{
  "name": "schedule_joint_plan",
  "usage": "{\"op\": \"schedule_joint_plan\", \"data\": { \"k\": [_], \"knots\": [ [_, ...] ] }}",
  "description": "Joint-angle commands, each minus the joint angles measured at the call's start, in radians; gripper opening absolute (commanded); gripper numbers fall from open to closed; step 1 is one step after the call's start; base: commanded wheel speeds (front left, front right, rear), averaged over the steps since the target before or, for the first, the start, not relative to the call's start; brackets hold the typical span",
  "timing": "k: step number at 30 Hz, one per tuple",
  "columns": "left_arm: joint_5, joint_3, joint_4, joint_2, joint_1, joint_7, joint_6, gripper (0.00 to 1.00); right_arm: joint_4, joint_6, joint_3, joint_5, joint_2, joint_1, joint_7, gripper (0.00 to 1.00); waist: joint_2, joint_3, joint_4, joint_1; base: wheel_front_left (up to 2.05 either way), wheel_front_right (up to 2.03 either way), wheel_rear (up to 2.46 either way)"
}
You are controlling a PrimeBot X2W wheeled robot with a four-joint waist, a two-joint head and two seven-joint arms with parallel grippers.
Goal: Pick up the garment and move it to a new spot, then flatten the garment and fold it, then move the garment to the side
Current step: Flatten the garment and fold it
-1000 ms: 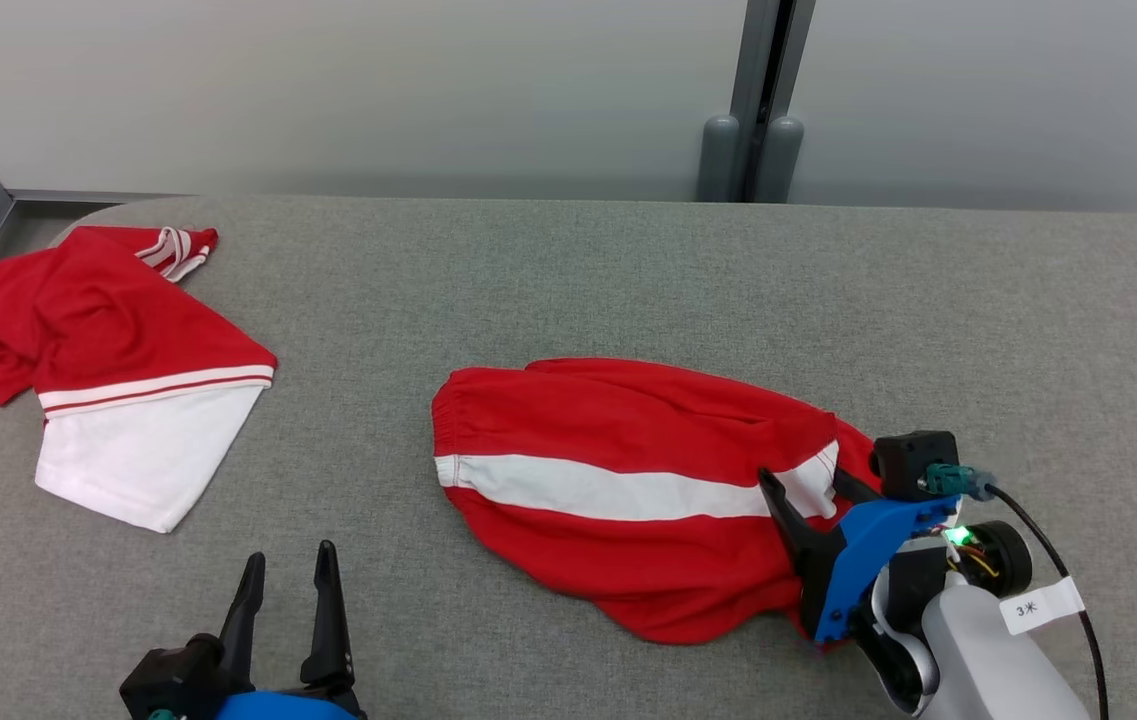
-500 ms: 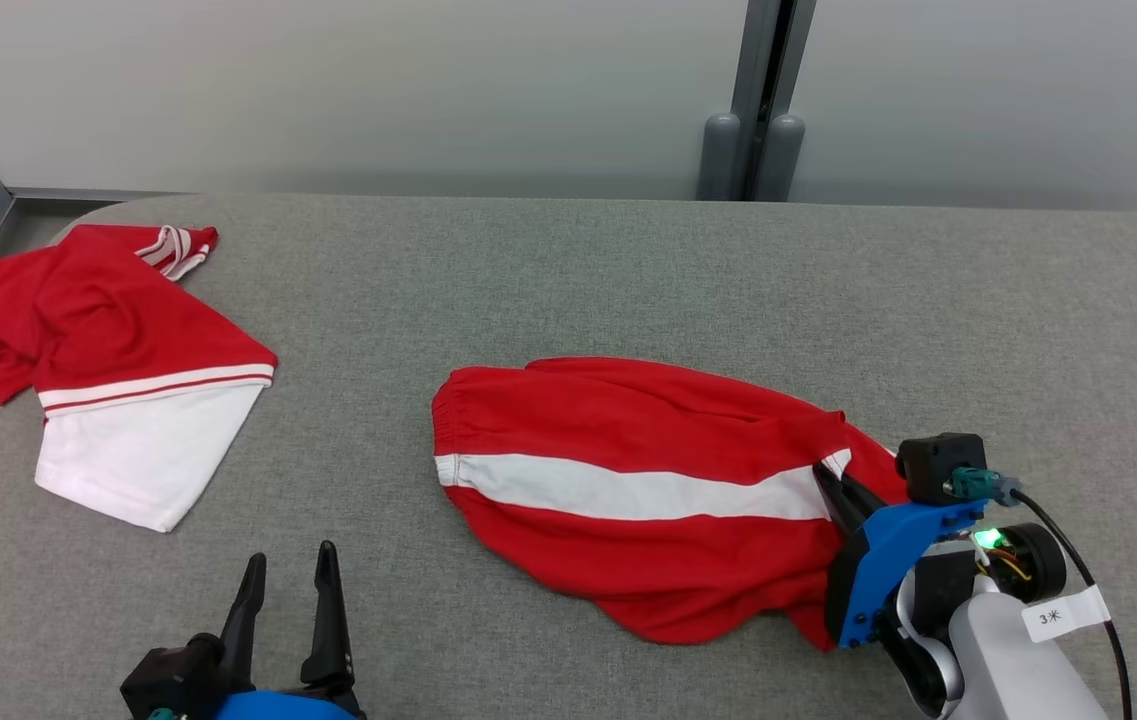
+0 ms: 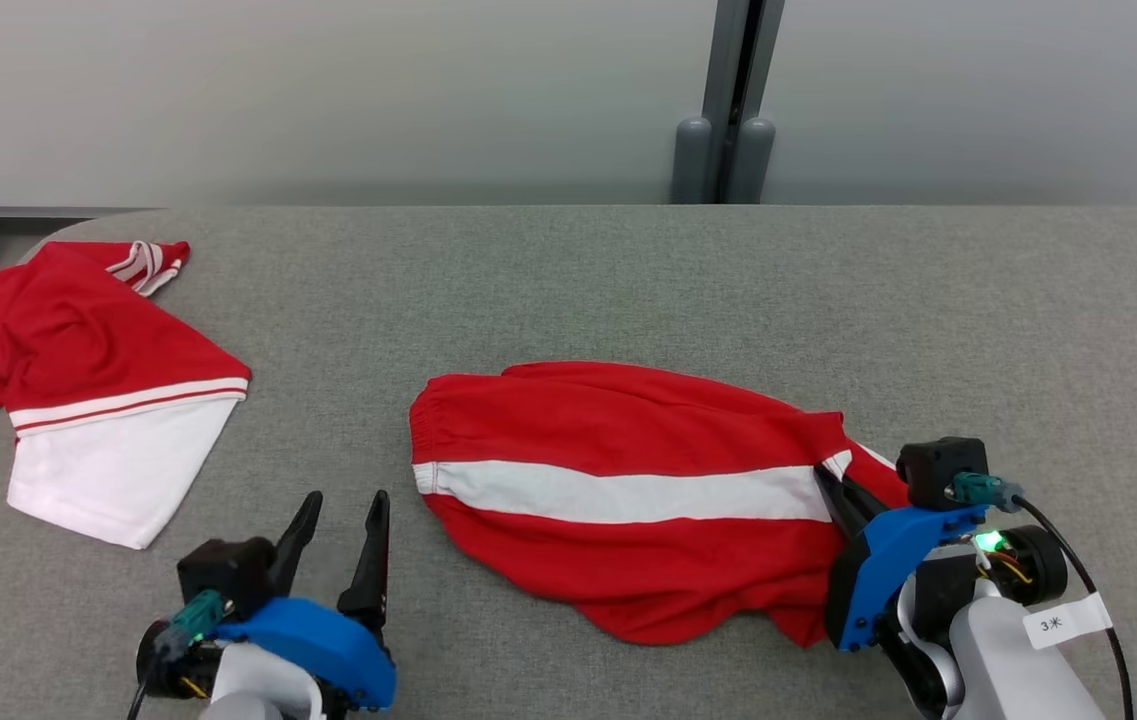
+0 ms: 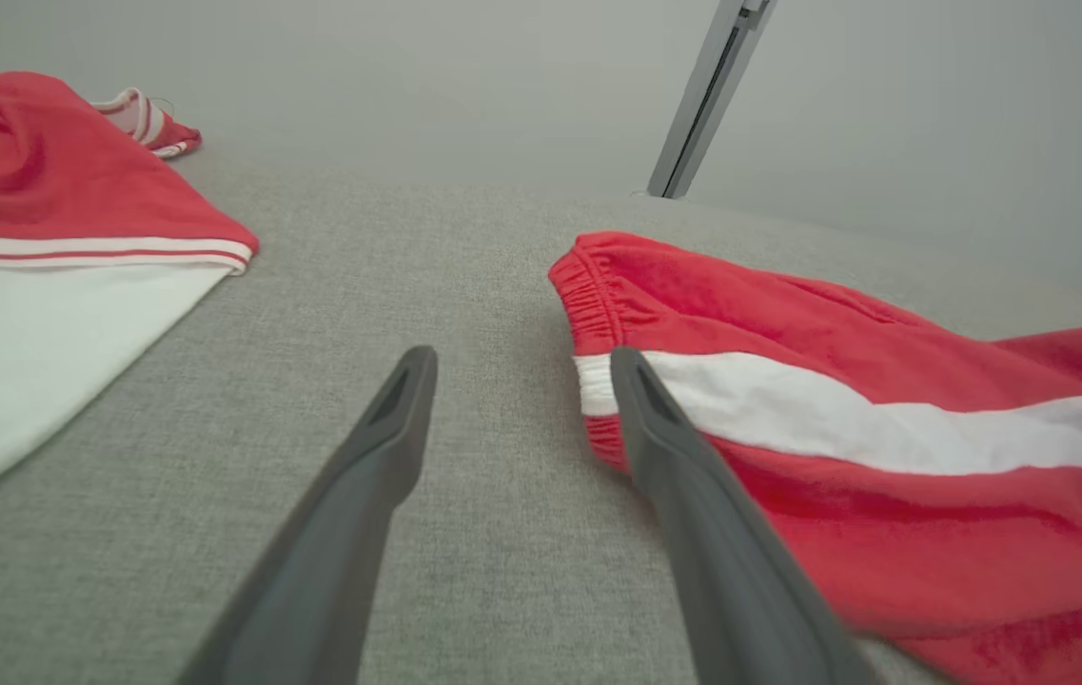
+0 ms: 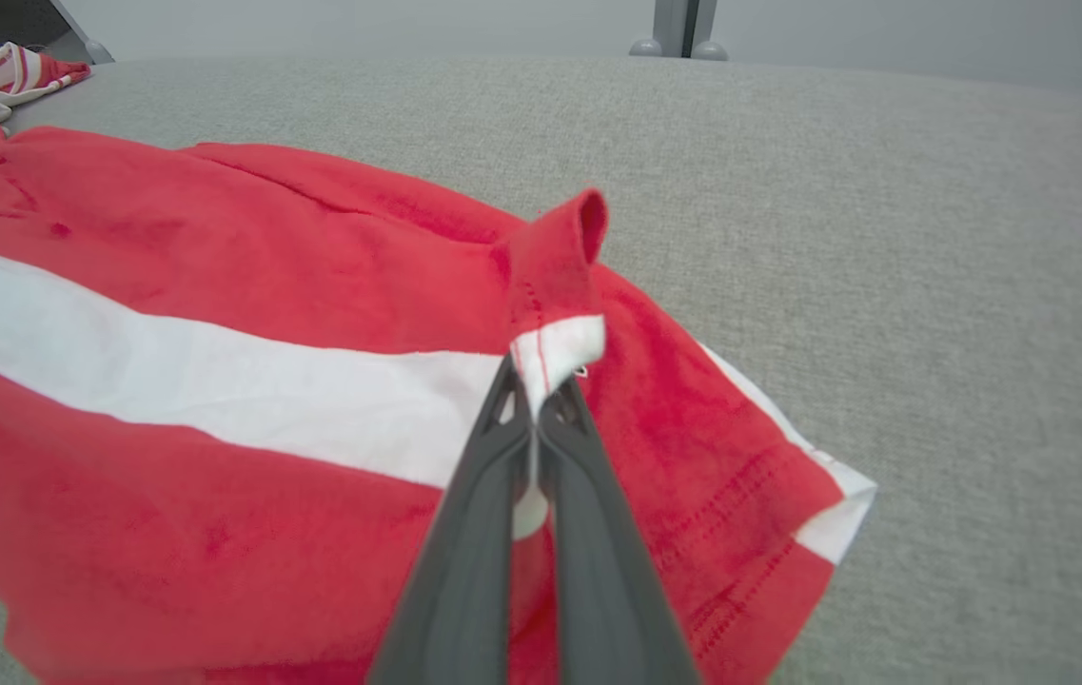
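My left gripper will next grab the waistband by its white-striped section (image 3: 427,478), so that it can shift the red shorts (image 3: 636,564) and make them flat.
The garment (image 3: 628,500) is a pair of red shorts with a white stripe, lying crumpled across the middle of the grey table. My right gripper (image 3: 833,478) is shut on a pinched fold of the garment (image 5: 550,314) at its right end, where the white stripe meets the hem. My left gripper (image 3: 346,515) stands open just left of the garment's elastic waistband (image 4: 588,295), with nothing between its fingers (image 4: 388,447); the right finger overlaps the waistband edge in the left wrist view.
A second red and white garment (image 3: 78,390) lies at the table's left end, also in the left wrist view (image 4: 46,247). A grey post (image 3: 723,150) stands behind the table's (image 3: 568,280) far edge, against a pale wall.
My right gripper has shut on the garment's right end and shifted a little right. My left gripper has moved toward the waistband. The camera has shifted slightly.
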State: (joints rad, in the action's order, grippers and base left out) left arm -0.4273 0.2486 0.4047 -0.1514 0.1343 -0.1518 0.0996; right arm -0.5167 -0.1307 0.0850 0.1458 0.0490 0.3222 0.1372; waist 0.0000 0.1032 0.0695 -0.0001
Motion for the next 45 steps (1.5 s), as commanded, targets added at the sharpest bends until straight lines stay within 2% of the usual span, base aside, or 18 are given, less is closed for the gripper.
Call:
{"op": "schedule_joint_plan", "data": {
  "k": [1, 5, 9, 14, 19, 24, 25, 26, 27, 29, 32, 33, 34, 40, 45],
  "knots": [
    [-0.014, 0.022, 0.040, -0.010, 0.042, 0.036, 0.013, 1.00, 0.005, 0.000, 0.005, -0.005, 0.003, -0.005, 0.004, 0.00, 0.0000, 0.002, -0.010, 0.0001, 0.00, 0.00, 0.00],
    [-0.050, 0.066, 0.103, -0.022, 0.098, 0.087, 0.027, 1.00, 0.009, 0.000, 0.020, 0.003, 0.003, 0.006, 0.008, 0.00, 0.0000, 0.010, -0.028, 0.0001, 0.00, 0.00, 0.00],
    [-0.147, 0.156, 0.129, -0.031, 0.146, 0.125, 0.033, 1.00, 0.013, 0.000, 0.036, 0.007, 0.003, 0.016, 0.010, 0.00, 0.0000, 0.024, -0.048, 0.0001, 0.00, 0.00, 0.00],
    [-0.319, 0.223, 0.147, -0.068, 0.201, 0.097, 0.030, 1.00, 0.020, 0.000, 0.045, 0.006, 0.003, 0.028, 0.014, 0.00, 0.0000, 0.052, -0.064, 0.0001, 0.00, 0.00, 0.00],
    [-0.390, 0.253, 0.207, -0.084, 0.242, 0.072, 0.031, 1.00, 0.029, 0.000, 0.050, 0.002, 0.003, 0.041, 0.015, 0.00, 0.0000, 0.074, -0.073, 0.0001, 0.00, 0.00, 0.00],
    [-0.467, 0.322, 0.201, -0.102, 0.266, 0.067, 0.031, 1.00, 0.035, 0.000, 0.048, -0.003, 0.003, 0.050, 0.014, 0.00, 0.0000, 0.093, -0.076, 0.0001, 0.00, 0.00, 0.00],
    [-0.481, 0.336, 0.196, -0.107, 0.269, 0.063, 0.031, 0.92, 0.035, 0.000, 0.047, -0.004, 0.003, 0.051, 0.012, 0.00, 0.0000, 0.096, -0.077, 0.0001, 0.00, 0.00, 0.00],
    [-0.494, 0.349, 0.188, -0.112, 0.270, 0.057, 0.031, 0.62, 0.036, 0.000, 0.046, -0.004, 0.003, 0.053, 0.011, 0.00, 0.0000, 0.098, -0.078, 0.0001, 0.00, 0.00, 0.00],
    [-0.507, 0.363, 0.181, -0.120, 0.272, 0.051, 0.031, 0.44, 0.036, 0.000, 0.046, -0.005, 0.003, 0.055, 0.010, 0.00, 0.0000, 0.100, -0.078, 0.0001, 0.00, 0.00, 0.00],
    [-0.534, 0.384, 0.159, -0.134, 0.274, 0.035, 0.031, 0.24, 0.037, 0.000, 0.045, -0.003, 0.003, 0.057, 0.009, 0.00, 0.0000, 0.103, -0.080, 0.0001, 0.00, 0.00, 0.00],
    [-0.568, 0.414, 0.127, -0.169, 0.266, 0.013, 0.031, 0.16, 0.034, 0.000, 0.041, -0.001, 0.003, 0.061, 0.005, 0.00, 0.0000, 0.104, -0.082, 0.0001, 0.00, 0.00, 0.00],
    [-0.576, 0.424, 0.115, -0.181, 0.262, 0.004, 0.031, 0.10, 0.033, 0.000, 0.039, -0.001, 0.003, 0.061, 0.005, 0.00, 0.0000, 0.104, -0.082, 0.0001, 0.00, 0.00, 0.00],
    [-0.586, 0.432, 0.104, -0.192, 0.257, -0.002, 0.031, 0.00, 0.032, 0.000, 0.036, -0.003, 0.003, 0.060, 0.004, 0.00, 0.0000, 0.103, -0.083, 0.0001, 0.00, 0.00, 0.00],
    [-0.613, 0.470, 0.019, -0.256, 0.253, -0.051, 0.031, 0.00, 0.039, 0.000, 0.007, -0.008, 0.003, 0.055, -0.005, 0.00, 0.0000, 0.088, -0.079, 0.0001, 0.00, 0.00, 0.00],
    [-0.603, 0.453, -0.088, -0.307, 0.269, -0.089, 0.031, 0.00, 0.097, 0.000, -0.014, 0.019, 0.003, 0.050, -0.013, 0.00, 0.0000, 0.052, -0.082, 0.0001, 0.00, 0.00, 0.00]
  ]
}}
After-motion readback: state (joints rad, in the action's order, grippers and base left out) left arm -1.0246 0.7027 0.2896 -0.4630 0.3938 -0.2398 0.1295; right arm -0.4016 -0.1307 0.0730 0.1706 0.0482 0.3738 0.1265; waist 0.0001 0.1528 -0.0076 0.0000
